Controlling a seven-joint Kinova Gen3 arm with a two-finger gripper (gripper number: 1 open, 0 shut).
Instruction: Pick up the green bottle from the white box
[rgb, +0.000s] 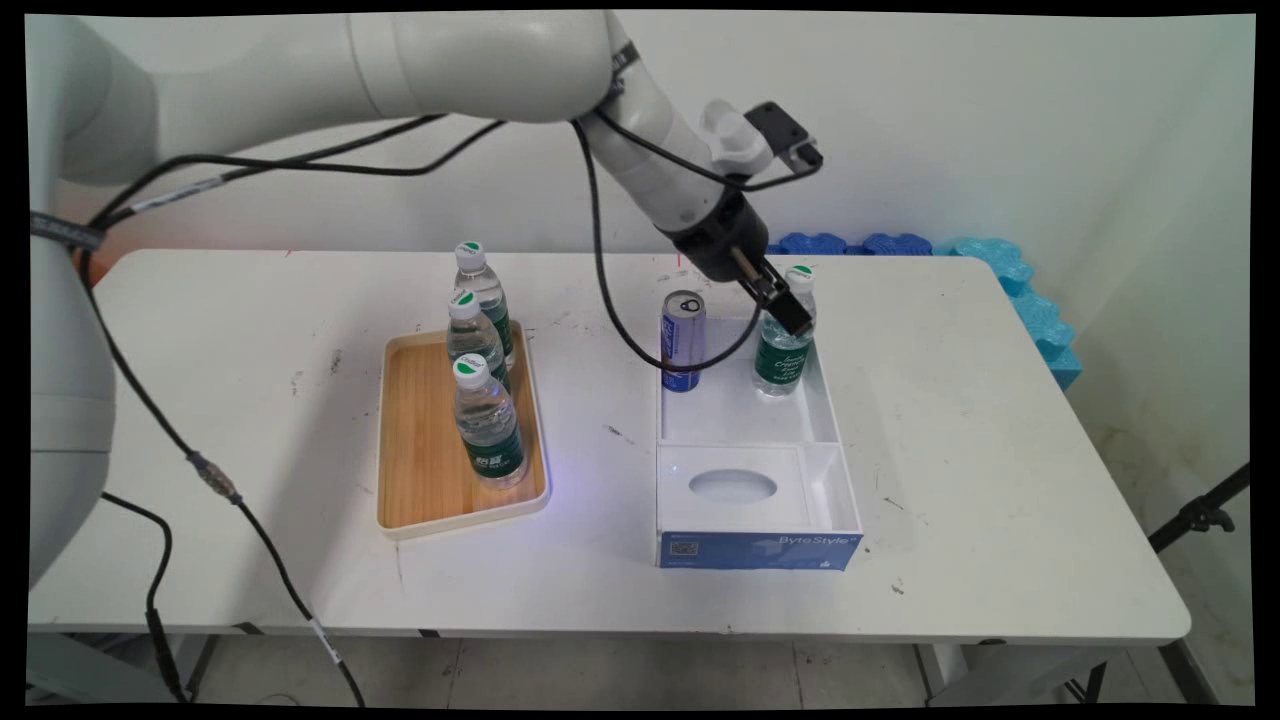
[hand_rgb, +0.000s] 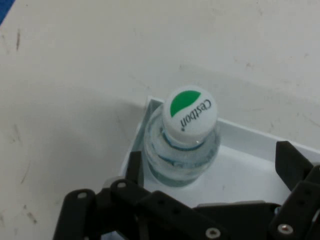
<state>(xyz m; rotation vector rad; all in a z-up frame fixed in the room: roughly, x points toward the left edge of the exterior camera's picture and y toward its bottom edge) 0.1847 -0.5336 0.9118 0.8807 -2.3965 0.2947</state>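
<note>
My gripper is about to grab the clear water bottle by its green-labelled body (rgb: 781, 362). Then it can take the bottle out of the white box.
A clear water bottle (rgb: 782, 355) with a green label and a white cap (hand_rgb: 189, 116) stands upright in the far compartment of a white box (rgb: 832, 420), near its far right corner. My gripper (rgb: 790, 305) comes down at a slant from the upper left and is at the bottle's neck. In the hand view my gripper (hand_rgb: 210, 155) is open, with the left finger (hand_rgb: 134, 167) close beside the bottle and the right finger (hand_rgb: 290, 160) well apart from it. A blue-and-silver can (rgb: 683, 340) stands upright at the box's far left corner.
A wooden tray (rgb: 420, 450) left of the box carries three upright water bottles (rgb: 487, 425) in a row. The box's near compartment has a white lid with an oval opening (rgb: 733, 486). Blue foam pieces (rgb: 1000, 265) lie along the table's back right edge.
</note>
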